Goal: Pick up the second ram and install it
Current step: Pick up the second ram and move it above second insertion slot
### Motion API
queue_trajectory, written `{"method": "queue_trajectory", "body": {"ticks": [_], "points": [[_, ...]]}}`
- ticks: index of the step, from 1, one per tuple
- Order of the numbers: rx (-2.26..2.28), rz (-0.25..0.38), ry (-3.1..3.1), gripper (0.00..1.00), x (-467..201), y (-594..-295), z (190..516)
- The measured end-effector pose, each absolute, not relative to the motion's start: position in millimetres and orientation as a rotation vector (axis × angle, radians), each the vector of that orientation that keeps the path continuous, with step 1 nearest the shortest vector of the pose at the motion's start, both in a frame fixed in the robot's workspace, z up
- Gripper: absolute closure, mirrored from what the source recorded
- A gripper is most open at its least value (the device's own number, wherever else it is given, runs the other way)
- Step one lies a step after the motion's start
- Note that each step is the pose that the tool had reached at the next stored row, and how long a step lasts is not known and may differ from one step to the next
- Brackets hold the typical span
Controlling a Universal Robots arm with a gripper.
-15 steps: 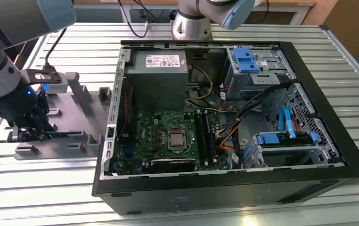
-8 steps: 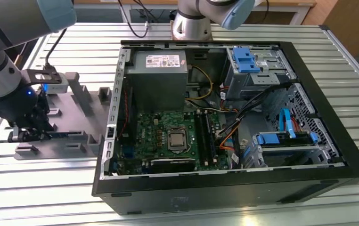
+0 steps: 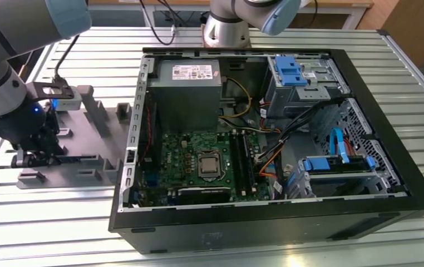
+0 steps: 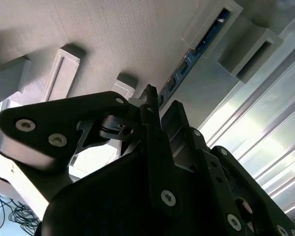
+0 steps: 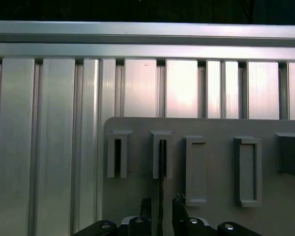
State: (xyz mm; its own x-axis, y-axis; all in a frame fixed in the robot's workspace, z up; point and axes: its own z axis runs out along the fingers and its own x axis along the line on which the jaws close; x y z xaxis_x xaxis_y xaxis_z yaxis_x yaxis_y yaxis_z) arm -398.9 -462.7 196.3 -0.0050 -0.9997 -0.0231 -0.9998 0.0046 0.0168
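Observation:
I should next use my gripper to grab the ram by its middle (image 5: 161,211), between the two fixture slots that hold its ends. Then I can install the second RAM (image 5: 162,164).
The second ram (image 5: 162,164) stands on edge in a slot of the grey fixture (image 5: 211,128), a thin dark strip in the first wrist view. The second wrist view shows it as a green-blue board strip (image 4: 199,49) running along its slot. My gripper (image 5: 162,200) is low over the fixture and open. One fingertip (image 5: 146,202) lies on each side of the ram, with small gaps to it. In the exterior view the gripper (image 3: 38,158) sits at the fixture's (image 3: 85,139) left part, well left of the motherboard (image 3: 197,161).
An open black computer case (image 3: 271,217) lies on the slatted aluminium table (image 3: 49,222), right of the fixture. Inside it are the power supply (image 3: 186,83), drive cages (image 3: 301,78) and loose cables. Several upright posts (image 3: 97,105) rise from the fixture near the gripper.

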Motion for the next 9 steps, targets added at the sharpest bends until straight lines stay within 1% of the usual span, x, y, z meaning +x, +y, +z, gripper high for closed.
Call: {"method": "queue_trajectory", "body": {"ticks": [9], "points": [[-2.213,0.044,2.224,0.69,-398.6,-462.4,192.3]]}}
